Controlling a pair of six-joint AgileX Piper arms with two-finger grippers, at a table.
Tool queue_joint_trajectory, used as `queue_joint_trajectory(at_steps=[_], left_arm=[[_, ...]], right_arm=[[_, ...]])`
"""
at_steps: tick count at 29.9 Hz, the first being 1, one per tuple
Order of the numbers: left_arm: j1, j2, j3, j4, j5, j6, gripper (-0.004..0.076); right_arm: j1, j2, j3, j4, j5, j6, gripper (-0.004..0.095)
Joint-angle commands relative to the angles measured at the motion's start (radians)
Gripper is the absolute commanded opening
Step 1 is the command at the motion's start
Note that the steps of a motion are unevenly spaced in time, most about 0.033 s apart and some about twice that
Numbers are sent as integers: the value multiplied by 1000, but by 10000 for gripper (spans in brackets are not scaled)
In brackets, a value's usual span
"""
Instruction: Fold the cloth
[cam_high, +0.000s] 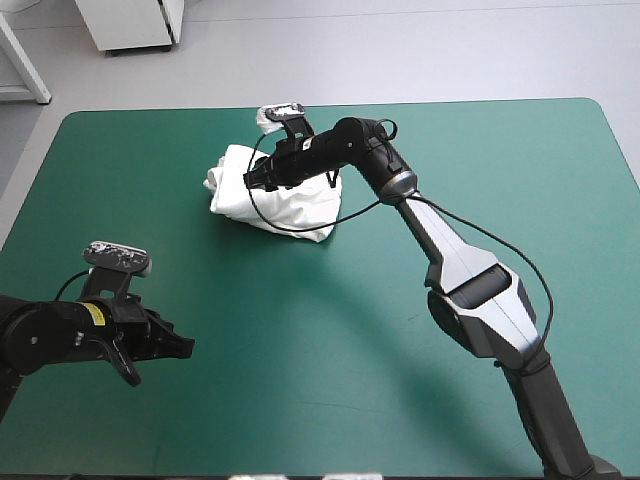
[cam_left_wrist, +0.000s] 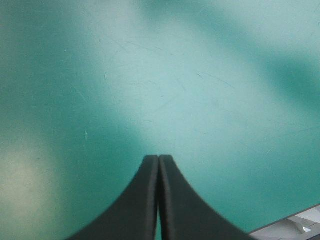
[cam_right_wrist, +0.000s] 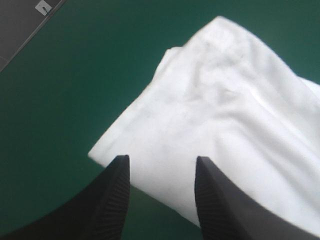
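Observation:
My right gripper is going to grab the T-shirt by its folded edge (cam_right_wrist: 162, 192) next, so it can move the folded bundle over the teal-green cover.
The white T-shirt (cam_high: 270, 205) lies as a folded bundle on the teal-green cover, toward the far middle of the table. My right gripper (cam_high: 252, 180) hovers over the bundle's far-left part, open. In the right wrist view the T-shirt (cam_right_wrist: 220, 125) fills the space ahead, and one edge of it runs under the gap of the right gripper (cam_right_wrist: 161, 165), with nothing held. My left gripper (cam_high: 178, 348) sits near the front left of the table, far from the T-shirt. Its view shows the left gripper (cam_left_wrist: 159, 159) shut in one pointed arch over bare cover.
The table's far edge (cam_right_wrist: 30, 35) shows beyond the T-shirt in the right wrist view, with grey floor past it. The right arm (cam_high: 470, 280) crosses the table from the front right. A white cabinet (cam_high: 130, 22) stands beyond the far edge.

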Motion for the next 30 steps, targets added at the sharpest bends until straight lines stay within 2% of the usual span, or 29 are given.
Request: queue_joint_trajectory(at_steps=[1, 10, 16, 20, 25, 30], left_arm=[[2, -7, -23, -22, -26, -11, -9], [2, -7, -23, -22, -58, -11, -9], [2, -7, -23, -24, -72, -18, -9], [2, -7, -23, -24, -72, -18, -9], [2, -7, -23, -21, -74, -18, -9], [2, -7, -23, -21, -76, -18, -9]], right_arm=[[-13, -75, -36, -11, -2, 39, 422], [-53, -75, -104, -183, 235, 128, 424], [-119, -95, -90, -213, 236, 225, 424], [-148, -101, -50, -203, 236, 225, 434], [-162, -101, 22, -198, 236, 225, 530], [-165, -95, 92, -192, 236, 209, 535]])
